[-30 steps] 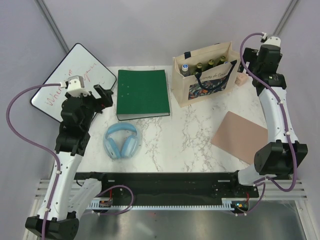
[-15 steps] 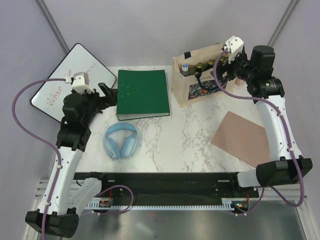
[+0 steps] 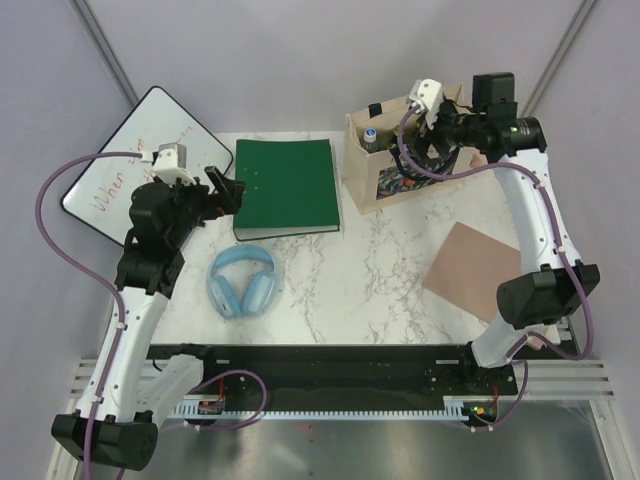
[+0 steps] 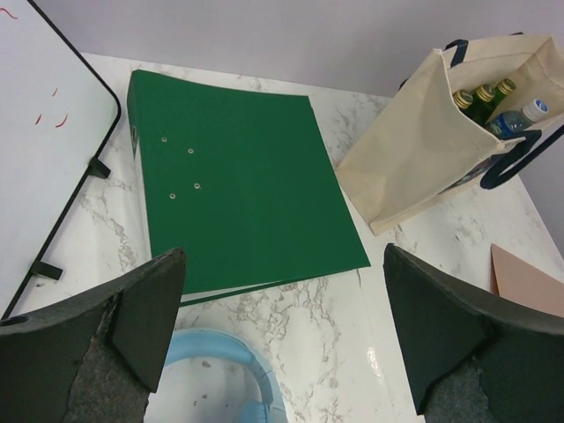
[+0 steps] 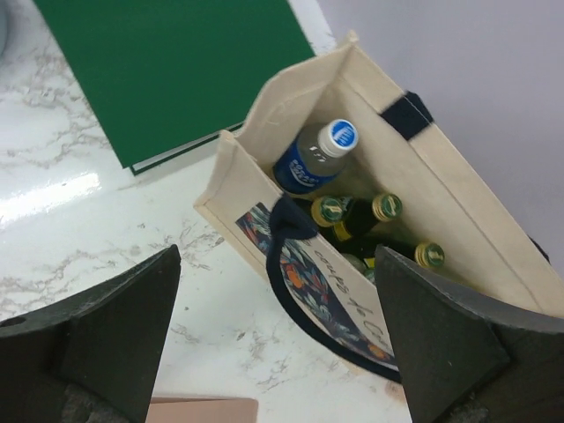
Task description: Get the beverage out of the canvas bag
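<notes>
I will grab the canvas bag next with my right gripper by its stitched near corner (image 3: 363,166) (image 5: 229,139), so the bag's opening stays free to take the bottles out.
The beige canvas bag (image 3: 385,170) stands open at the back right, its printed panel (image 5: 339,273) facing the near side. Inside stand a clear plastic bottle with a blue label and a blue-and-white cap (image 5: 339,137) and three green glass bottles with gold caps (image 5: 385,207); the left wrist view shows the same bottles (image 4: 493,106). My right gripper (image 3: 422,143) hovers open above the bag's near wall and black handle (image 5: 291,220), holding nothing. My left gripper (image 3: 230,195) is open and empty at the green binder's left edge, far from the bag.
A green binder (image 3: 286,187) lies left of the bag. Light blue headphones (image 3: 243,281) sit in front of it. A whiteboard (image 3: 140,150) leans off the table's left side. A tan board (image 3: 478,272) lies at the front right.
The right arm has swung left from beside the bag's right end to above its open top. The left gripper has edged right toward the binder. Both stayed open.
</notes>
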Controlling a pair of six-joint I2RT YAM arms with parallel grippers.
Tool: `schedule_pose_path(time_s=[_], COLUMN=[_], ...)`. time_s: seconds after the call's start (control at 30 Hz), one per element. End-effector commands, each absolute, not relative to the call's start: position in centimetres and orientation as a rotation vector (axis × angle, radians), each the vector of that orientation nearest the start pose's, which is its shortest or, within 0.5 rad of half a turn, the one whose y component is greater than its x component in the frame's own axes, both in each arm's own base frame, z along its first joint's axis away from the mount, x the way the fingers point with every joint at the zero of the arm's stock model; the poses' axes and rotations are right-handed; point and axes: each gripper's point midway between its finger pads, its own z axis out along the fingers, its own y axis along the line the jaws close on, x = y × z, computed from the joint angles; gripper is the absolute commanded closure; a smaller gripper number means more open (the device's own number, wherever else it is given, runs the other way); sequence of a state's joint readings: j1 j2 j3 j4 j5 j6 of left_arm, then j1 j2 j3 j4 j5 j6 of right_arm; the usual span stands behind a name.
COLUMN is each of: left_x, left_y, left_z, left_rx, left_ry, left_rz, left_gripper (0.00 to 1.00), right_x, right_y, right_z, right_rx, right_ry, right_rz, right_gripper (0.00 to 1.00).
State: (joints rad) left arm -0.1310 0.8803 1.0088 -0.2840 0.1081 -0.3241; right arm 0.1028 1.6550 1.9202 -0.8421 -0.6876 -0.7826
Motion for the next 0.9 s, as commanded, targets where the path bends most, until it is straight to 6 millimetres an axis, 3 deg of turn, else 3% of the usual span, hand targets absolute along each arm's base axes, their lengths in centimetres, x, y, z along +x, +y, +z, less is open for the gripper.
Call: schedule_pose_path(time_s=[0.0, 0.33, 0.6, 0.87], left_x=[31.3, 31.3, 30.3, 30.2], left_y=[-8.4, -9.1, -8.6, -8.7], left_z=[33.7, 33.2, 32.9, 33.0], left_rx=[-0.062, -0.007, -0.062, -0.043], left_ry=[1.728, 1.751, 1.749, 1.765], left_rz=[-0.492, -0.515, -0.514, -0.513], left_gripper=[0.0, 0.0, 0.0, 0.0], right_x=[41.0, 43.6, 46.0, 47.5], right_y=[16.1, 19.5, 19.9, 20.8], right_z=[32.8, 29.5, 28.1, 26.9], right_rx=[-1.47, -1.649, -1.707, -1.726], right_ry=[1.568, 1.55, 1.527, 1.496], right_rz=[0.3, 0.201, 0.127, 0.136], right_gripper=[0.02, 0.02, 0.02, 0.14])
